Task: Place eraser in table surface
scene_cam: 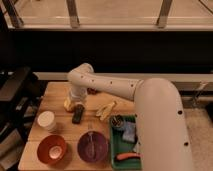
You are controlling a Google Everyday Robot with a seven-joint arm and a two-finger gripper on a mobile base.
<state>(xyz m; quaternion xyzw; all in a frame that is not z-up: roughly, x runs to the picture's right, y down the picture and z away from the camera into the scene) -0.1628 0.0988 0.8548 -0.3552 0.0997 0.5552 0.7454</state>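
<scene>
I need to pick up the eraser with my gripper next, by its end beside the orange-yellow ball (67,104). Then I can place it on the tabletop surface.
The eraser (77,116), a small dark oblong block, lies flat on the light-brown wooden table surface (54,93), left of centre. My gripper (76,104) hangs at the end of the white arm, directly above the eraser's far end and close to it. Its jaws stand open and hold nothing. An orange-yellow ball (67,104) sits right beside the gripper on its left.
A white cup (46,121), an orange bowl (52,149) and a purple bowl (93,146) stand along the front. A banana (106,110) lies right of the eraser. A green tray (118,161) with a can and other items is at the right.
</scene>
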